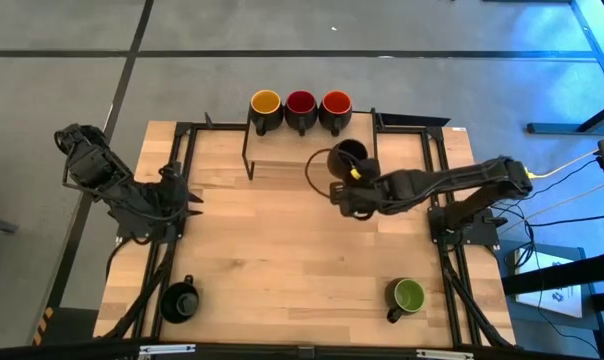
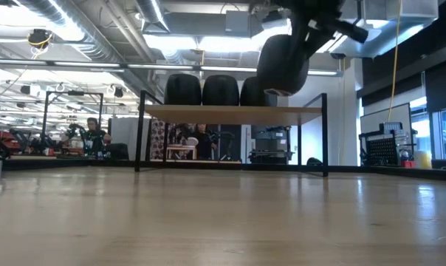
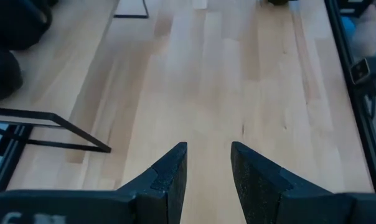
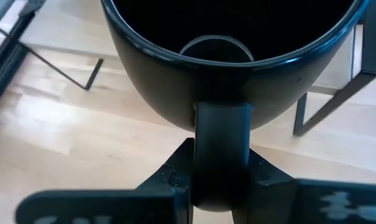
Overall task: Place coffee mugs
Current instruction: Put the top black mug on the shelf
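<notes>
My right gripper keeps hold of the black mug [image 1: 348,153] for now, while it hangs tilted above the near edge of the wooden shelf [image 1: 282,168]. I should first move the mug about 6 cm farther in over the shelf, toward the row of mugs, and lower it about 1 cm, and only then let go.
My right gripper [image 1: 344,190] is shut on a black mug [image 1: 347,158] with a black inside, held in the air just near of the wooden shelf [image 1: 282,168]. In the low view this mug [image 2: 282,63] hangs tilted, higher than the shelf top [image 2: 230,111]. Three mugs stand on their bases on the shelf's far part: yellow [image 1: 266,103], red [image 1: 300,102] and orange-red [image 1: 336,102] inside. A green-inside mug [image 1: 409,296] and a black mug [image 1: 179,300] stand on the table near its near edge. My left gripper [image 3: 208,180] is open over the table's left side. My right gripper pinches the black mug's handle [image 4: 222,134] between its two fingers [image 4: 169,177], one on each side of it. The fingers come slanting down from the near-right side. The mug is lifted clear of table and shelf, slightly tilted, with its open mouth [image 4: 225,25] showing.
The shelf stands on thin black metal legs [image 2: 140,133] at the table's far middle. Black frame rails [image 1: 172,250] run along the table's left and right sides. Bare wood [image 1: 292,250] lies between the two standing mugs and the shelf. People sit in the room behind.
</notes>
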### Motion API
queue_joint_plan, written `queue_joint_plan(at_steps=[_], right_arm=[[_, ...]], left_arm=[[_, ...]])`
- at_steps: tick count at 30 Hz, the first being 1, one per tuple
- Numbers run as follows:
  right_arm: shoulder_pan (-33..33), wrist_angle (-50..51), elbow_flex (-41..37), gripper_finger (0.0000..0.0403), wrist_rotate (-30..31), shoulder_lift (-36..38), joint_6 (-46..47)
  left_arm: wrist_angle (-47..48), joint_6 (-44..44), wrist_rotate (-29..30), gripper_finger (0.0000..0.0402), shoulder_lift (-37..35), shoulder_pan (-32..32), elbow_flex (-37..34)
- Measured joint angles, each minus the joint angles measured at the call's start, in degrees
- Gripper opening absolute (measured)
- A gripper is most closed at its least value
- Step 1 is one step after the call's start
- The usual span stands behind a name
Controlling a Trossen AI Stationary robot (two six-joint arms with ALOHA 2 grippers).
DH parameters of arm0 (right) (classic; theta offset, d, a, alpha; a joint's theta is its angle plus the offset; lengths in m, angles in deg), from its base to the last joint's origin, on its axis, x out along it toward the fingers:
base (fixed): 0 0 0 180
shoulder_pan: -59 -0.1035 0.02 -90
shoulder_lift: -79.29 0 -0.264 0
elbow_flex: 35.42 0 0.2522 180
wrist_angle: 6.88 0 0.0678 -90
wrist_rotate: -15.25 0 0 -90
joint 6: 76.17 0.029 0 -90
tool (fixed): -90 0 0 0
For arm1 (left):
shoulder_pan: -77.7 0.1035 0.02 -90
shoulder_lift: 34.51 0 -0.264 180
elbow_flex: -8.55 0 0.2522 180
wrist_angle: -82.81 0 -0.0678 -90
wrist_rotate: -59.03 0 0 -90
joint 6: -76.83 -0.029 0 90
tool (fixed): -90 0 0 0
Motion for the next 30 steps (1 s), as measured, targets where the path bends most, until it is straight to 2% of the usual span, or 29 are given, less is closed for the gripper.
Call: queue_joint_plan(at_steps=[17,22,30], right_arm=[[9.9,-6.9,-0.8,0.0045,-8.3,-0.6,-7.7],[12.0,-6.9,0.8,0.0045,-12.4,-1.4,-8.9],[13.8,-4.0,4.7,0.0045,-14.8,-3.6,-10.0]], left_arm=[[-0.1,2.7,1.9,0.0119,0.0,0.0,0.0],[-0.1,2.7,1.9,0.0119,0.0,0.0,0.0],[-0.1,2.5,2.4,0.0119,0.0,0.0,0.0]])
